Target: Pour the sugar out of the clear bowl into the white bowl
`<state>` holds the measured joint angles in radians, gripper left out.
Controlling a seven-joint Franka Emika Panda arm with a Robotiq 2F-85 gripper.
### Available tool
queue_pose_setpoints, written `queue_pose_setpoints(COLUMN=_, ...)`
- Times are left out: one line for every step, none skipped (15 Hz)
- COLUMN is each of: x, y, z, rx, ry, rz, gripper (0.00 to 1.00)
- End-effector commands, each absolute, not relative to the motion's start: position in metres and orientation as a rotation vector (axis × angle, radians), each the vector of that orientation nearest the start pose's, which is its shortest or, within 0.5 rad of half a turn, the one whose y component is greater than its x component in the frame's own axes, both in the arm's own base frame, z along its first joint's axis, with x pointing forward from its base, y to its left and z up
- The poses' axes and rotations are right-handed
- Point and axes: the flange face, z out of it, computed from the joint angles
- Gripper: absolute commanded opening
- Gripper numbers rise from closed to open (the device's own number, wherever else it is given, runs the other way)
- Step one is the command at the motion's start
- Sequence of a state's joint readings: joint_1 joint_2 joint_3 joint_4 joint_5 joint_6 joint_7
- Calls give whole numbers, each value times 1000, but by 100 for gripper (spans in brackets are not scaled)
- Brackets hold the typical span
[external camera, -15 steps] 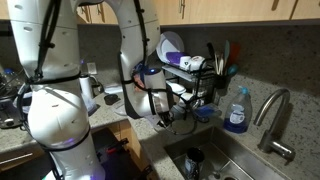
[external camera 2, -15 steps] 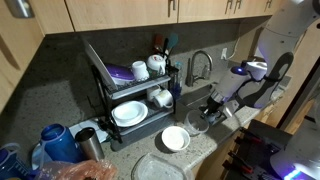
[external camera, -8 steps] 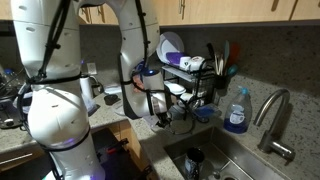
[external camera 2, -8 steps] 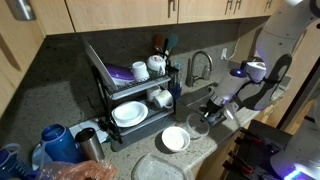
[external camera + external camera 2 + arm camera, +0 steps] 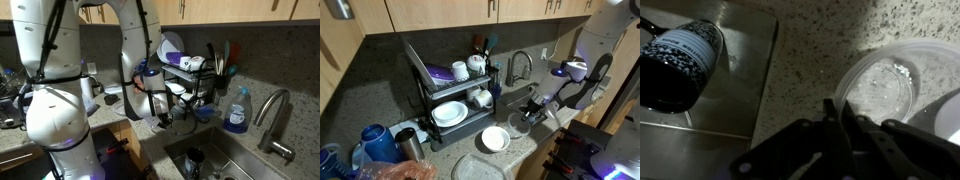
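The clear bowl is low over flat space beside the sink and would end on the speckled counter, so it is now time to release the bowl.
The clear bowl [image 5: 518, 125] is held low over the speckled counter next to the small white bowl [image 5: 494, 138], which lies a little further from the arm. In the wrist view the clear bowl [image 5: 885, 85] shows a glittering, whitish bottom. My gripper [image 5: 838, 105] has its two dark fingers nearly together over the bowl's near rim, so it looks shut on that rim. In both exterior views the gripper [image 5: 528, 117] [image 5: 165, 118] is low at the counter, at the bowl's edge. The white bowl is not clearly visible in the wrist view.
A black dish rack [image 5: 450, 95] with plates and mugs stands behind the bowls. A clear plastic container [image 5: 480, 168] lies in front. The sink [image 5: 215, 160] with its faucet [image 5: 272, 115] is beside the gripper. A dark mug stands in it.
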<state>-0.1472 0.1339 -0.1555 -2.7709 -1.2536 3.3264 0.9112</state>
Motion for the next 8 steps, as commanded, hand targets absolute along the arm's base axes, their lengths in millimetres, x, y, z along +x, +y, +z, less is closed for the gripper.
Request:
queue_pose_setpoints(x=356, y=-18, z=206, rx=-3063, ry=-75, rz=-513, gripper=16)
queue_pose_setpoints(x=356, y=-20, z=205, rx=-3063, ry=-68, rz=-512, gripper=35)
queue_pose_setpoints(x=356, y=-21, z=205, rx=-3066, ry=-64, rz=-511, gripper=42)
queue_pose_setpoints(x=356, y=-23, z=205, rx=-3064, ry=-59, rz=-514, gripper=49)
queue_pose_setpoints(x=356, y=-24, z=206, rx=-3063, ry=-56, rz=-516, gripper=55)
queue_pose_setpoints(x=356, y=-25, z=207, rx=-3061, ry=-55, rz=-521, gripper=64)
queue_pose_setpoints(x=355, y=-26, z=207, rx=-3060, ry=-55, rz=-524, gripper=71)
queue_pose_setpoints(x=355, y=-27, z=208, rx=-3057, ry=-52, rz=-529, gripper=79)
